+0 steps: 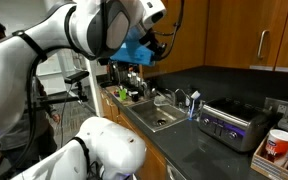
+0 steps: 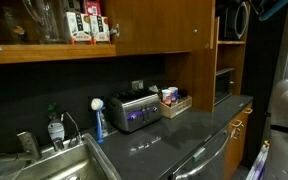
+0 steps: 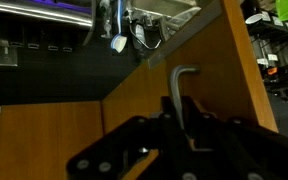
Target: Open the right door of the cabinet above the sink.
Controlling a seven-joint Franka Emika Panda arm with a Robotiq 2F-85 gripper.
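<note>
My gripper releases the bar handle next, since the honey-brown door stands swung out at a slant from the neighboring panel.
In the wrist view my gripper (image 3: 184, 128) is shut on the slim silver bar handle (image 3: 184, 88) of the right door (image 3: 219, 105), a flat honey-brown panel. Past the door's edge this upside-down view shows the chrome faucet (image 3: 116, 30) and the dark wall. In an exterior view the gripper (image 1: 149, 48), with a blue part on it, is up at cabinet height above the sink (image 1: 164, 118). The arm hides part of the door there. The cabinet (image 2: 154, 30) shows an open shelf with boxes and glassware (image 2: 84, 20) above the sink (image 2: 54, 165).
A silver toaster stands on the dark countertop (image 2: 184, 135) beside the sink. A blue dish brush (image 2: 98, 125) and a soap bottle (image 2: 54, 128) stand by the faucet. A basket of canisters (image 2: 174, 100) is further along, and more cabinet doors (image 1: 274, 35) hang beyond.
</note>
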